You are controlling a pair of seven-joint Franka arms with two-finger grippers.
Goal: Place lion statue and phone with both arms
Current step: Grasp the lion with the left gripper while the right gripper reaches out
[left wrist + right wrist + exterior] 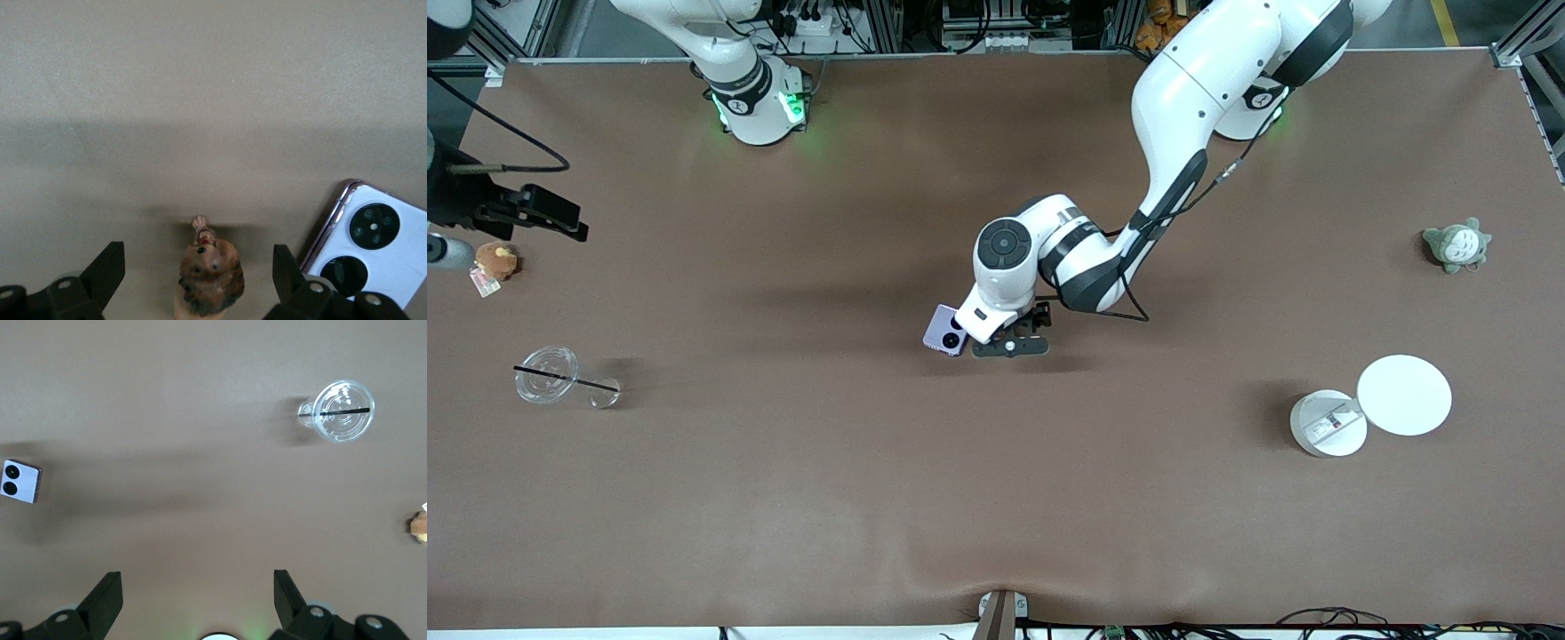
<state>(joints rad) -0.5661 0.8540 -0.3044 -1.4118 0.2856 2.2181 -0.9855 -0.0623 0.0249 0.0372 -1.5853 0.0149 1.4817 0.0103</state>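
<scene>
My left gripper has its fingers on either side of the lion statue's head (pixel 211 273), so it should close on the statue now.
The lion statue (pixel 210 277) stands on the brown table between the fingers of my left gripper (pixel 198 257), which is open and touches nothing. In the front view the statue is hidden under my left gripper (pixel 1009 342), low over the table's middle. The lilac phone (pixel 945 329) lies flat beside that gripper, toward the right arm's end, camera circles up; it also shows in the left wrist view (pixel 373 243) and the right wrist view (pixel 20 482). My right gripper (pixel 198 583) is open and empty, held high at the right arm's end of the table (pixel 543 216).
A clear cup with a black straw (pixel 547 375) and an orange-brown plush (pixel 496 260) lie at the right arm's end. A grey-and-white plush (pixel 1456 244) and a white lamp with a round base and a round head are at the left arm's end.
</scene>
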